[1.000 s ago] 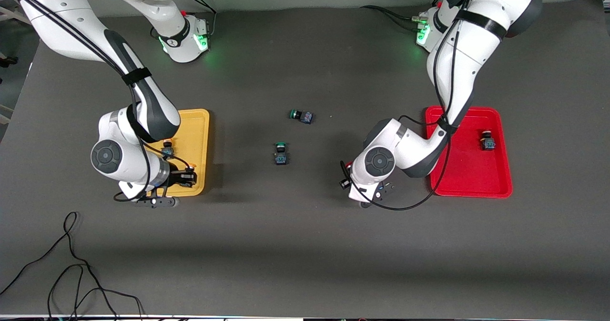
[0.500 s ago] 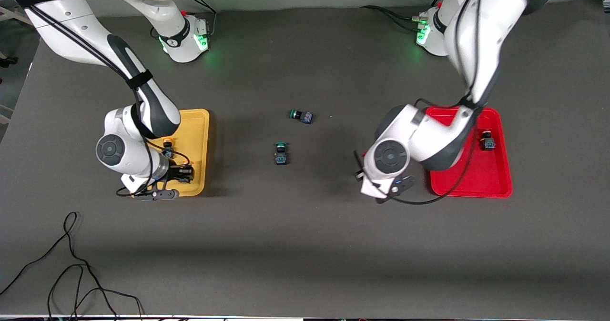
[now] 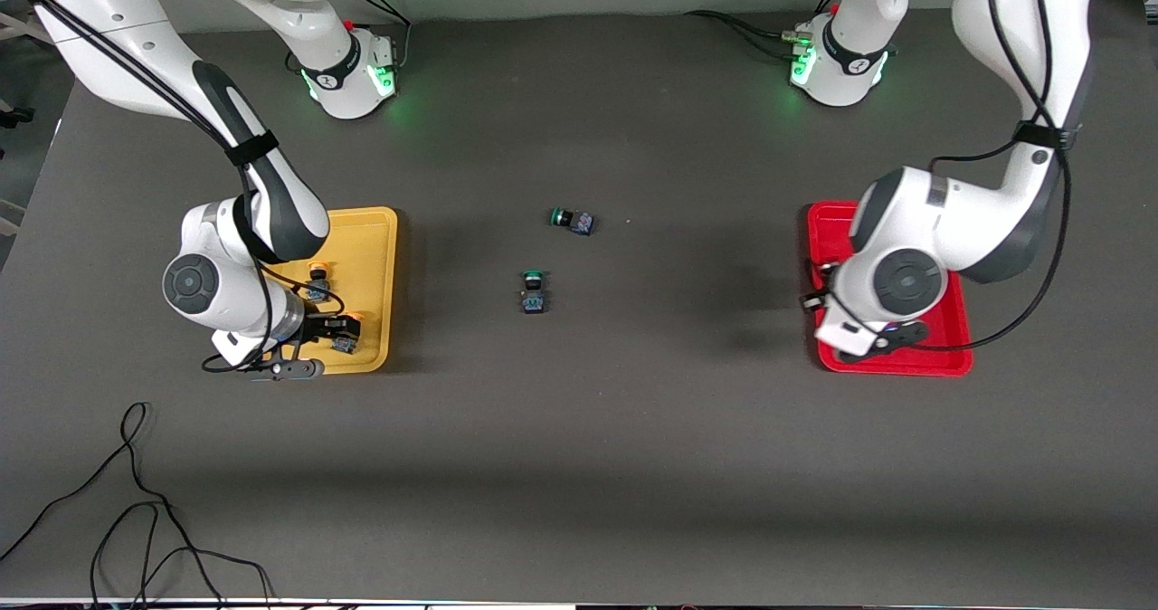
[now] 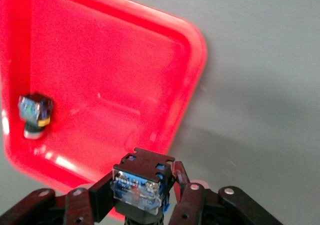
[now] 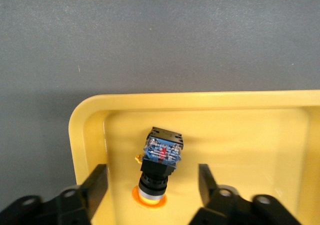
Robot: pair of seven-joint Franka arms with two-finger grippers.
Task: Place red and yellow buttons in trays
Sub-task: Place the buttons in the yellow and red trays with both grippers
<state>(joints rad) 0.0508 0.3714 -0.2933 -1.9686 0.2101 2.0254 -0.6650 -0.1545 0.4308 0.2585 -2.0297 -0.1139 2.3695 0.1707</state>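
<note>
The red button hangs above the tray's rim in the left wrist view, so I should lower it farther in before my left gripper lets go.
My left gripper [image 4: 144, 197] is shut on a red button [image 4: 141, 184]; only its dark body and blue terminals show. It hangs over the near corner of the red tray [image 4: 100, 70], which also shows in the front view [image 3: 905, 361]. A second red button [image 4: 35, 112] lies in that tray. In the front view the left gripper [image 3: 817, 297] is mostly hidden under its wrist. My right gripper [image 5: 152, 187] is open over the yellow tray [image 5: 240, 135], its fingers on either side of a yellow button [image 5: 161, 165] lying there. The front view shows the right gripper [image 3: 333, 329], this button [image 3: 345, 338], another yellow button [image 3: 317, 282] and the yellow tray [image 3: 373, 257].
Two green-capped buttons [image 3: 572, 220] [image 3: 534, 291] lie on the dark table between the trays. Loose black cables [image 3: 136, 501] lie nearest the front camera at the right arm's end.
My left arm has carried the red button from the bare table to over the red tray. My right gripper has let go of the yellow button in the yellow tray and drawn back slightly.
</note>
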